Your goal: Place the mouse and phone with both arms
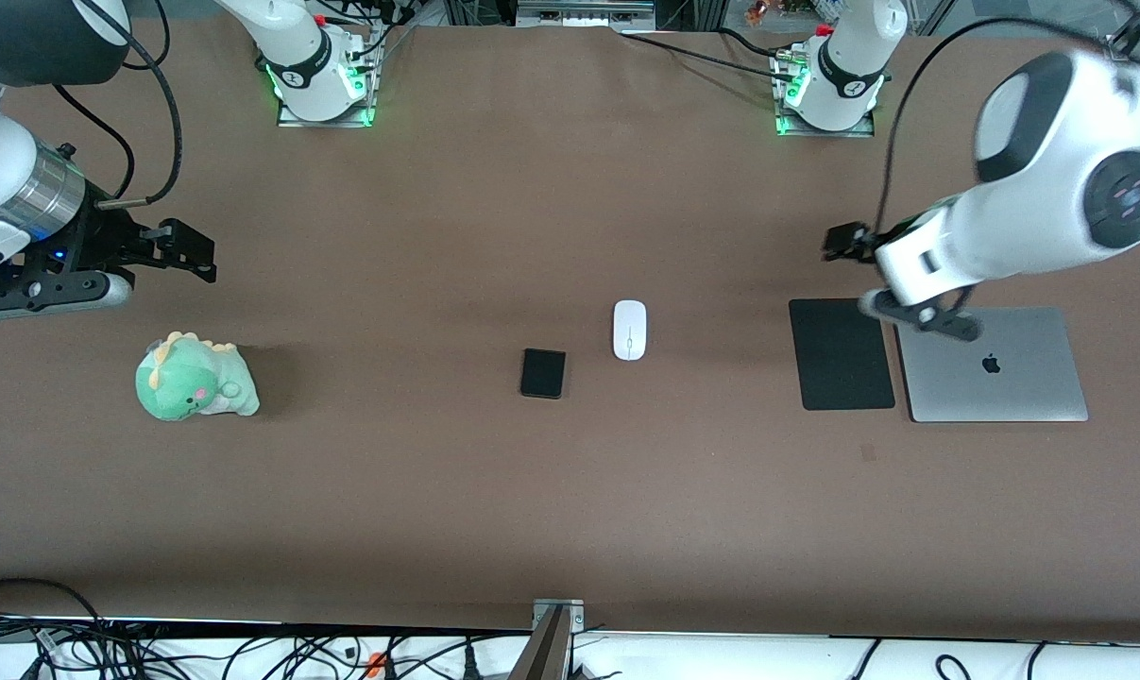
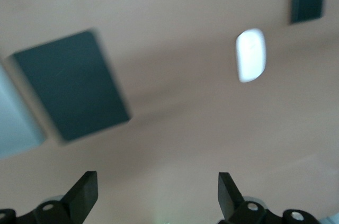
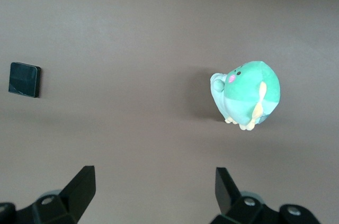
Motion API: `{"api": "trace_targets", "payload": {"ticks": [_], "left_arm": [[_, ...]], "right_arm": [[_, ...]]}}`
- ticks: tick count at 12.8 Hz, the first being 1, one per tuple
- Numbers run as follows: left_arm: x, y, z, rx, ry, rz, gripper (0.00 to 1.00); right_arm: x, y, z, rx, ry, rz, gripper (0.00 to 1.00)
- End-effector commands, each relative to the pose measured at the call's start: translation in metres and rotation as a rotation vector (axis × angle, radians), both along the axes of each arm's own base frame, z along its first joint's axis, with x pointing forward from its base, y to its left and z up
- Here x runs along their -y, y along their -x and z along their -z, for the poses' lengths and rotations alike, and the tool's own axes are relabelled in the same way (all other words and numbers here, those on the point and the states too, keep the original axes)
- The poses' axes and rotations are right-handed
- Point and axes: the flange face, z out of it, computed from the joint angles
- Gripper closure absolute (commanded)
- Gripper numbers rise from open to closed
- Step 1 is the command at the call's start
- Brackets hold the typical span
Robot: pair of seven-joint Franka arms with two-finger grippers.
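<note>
My left gripper needs to put the white oval mouse on the black mouse pad (image 1: 841, 353) (image 2: 71, 85), so next it should grab the mouse by its long sides.
The white oval mouse (image 1: 629, 330) lies mid-table, and it also shows in the left wrist view (image 2: 250, 55). The small black phone (image 1: 543, 373) lies beside it, slightly nearer the front camera and toward the right arm's end; it shows in both wrist views (image 2: 308, 0) (image 3: 24, 79). My left gripper (image 1: 921, 316) hovers over the edge where the mouse pad and laptop meet, open and empty (image 2: 158, 192). My right gripper (image 1: 41, 295) hovers over the table at the right arm's end, open and empty (image 3: 155, 189).
A black mouse pad (image 1: 841, 354) (image 2: 71, 85) and a closed silver laptop (image 1: 992, 364) (image 2: 16, 118) lie side by side toward the left arm's end. A green dinosaur plush (image 1: 195, 378) (image 3: 249, 92) sits toward the right arm's end. Cables run along the table's front edge.
</note>
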Motion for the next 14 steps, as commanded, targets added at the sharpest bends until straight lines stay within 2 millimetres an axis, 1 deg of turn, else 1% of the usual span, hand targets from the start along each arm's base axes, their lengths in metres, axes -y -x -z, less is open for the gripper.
{"api": "trace_targets", "payload": {"ticks": [1, 2, 3, 4, 5, 6, 7, 8, 9, 10, 12, 13, 14], "left_arm": [[0.051, -0.021, 0.048, 0.068, 0.075, 0.024, 0.0], [0.082, -0.022, 0.062, 0.11, 0.086, 0.033, 0.0], [0.123, -0.017, 0.078, 0.146, 0.087, 0.014, 0.0], [0.159, -0.008, 0.105, 0.182, 0.045, -0.031, 0.0], [0.182, -0.003, 0.125, 0.246, -0.002, -0.062, 0.0], [0.21, 0.008, 0.145, 0.28, -0.038, -0.096, 0.0], [0.234, 0.022, 0.166, 0.287, -0.073, -0.133, 0.0], [0.253, 0.036, 0.183, 0.299, -0.123, -0.173, 0.0], [0.258, 0.042, 0.198, 0.331, -0.179, -0.176, 0.0], [0.257, 0.044, 0.216, 0.34, -0.21, -0.155, 0.0], [0.265, 0.052, 0.244, 0.325, -0.204, -0.161, 0.0], [0.271, 0.058, 0.256, 0.317, -0.2, -0.154, 0.0], [0.272, 0.064, 0.268, 0.306, -0.202, -0.147, 0.0]], "right_arm": [[0.006, -0.008, 0.01, -0.013, 0.004, 0.013, 0.0], [0.007, -0.012, 0.015, -0.014, 0.01, 0.014, 0.0], [0.005, -0.015, 0.023, -0.019, 0.014, 0.007, 0.0], [0.004, -0.022, 0.042, -0.048, 0.014, -0.002, 0.0], [-0.001, -0.029, 0.068, -0.088, 0.019, -0.008, 0.0], [0.0, -0.033, 0.083, -0.112, 0.013, -0.013, 0.0], [-0.003, -0.033, 0.083, -0.108, 0.01, -0.034, 0.0], [-0.016, -0.032, 0.084, -0.106, 0.019, -0.059, 0.0], [-0.028, -0.031, 0.087, -0.111, 0.021, -0.077, 0.0], [-0.027, -0.032, 0.09, -0.115, 0.02, -0.077, 0.0], [-0.027, -0.037, 0.113, -0.148, 0.02, -0.077, 0.0], [-0.028, -0.043, 0.13, -0.156, 0.018, -0.076, 0.0], [-0.031, -0.049, 0.138, -0.134, 0.01, -0.075, 0.0]]}}
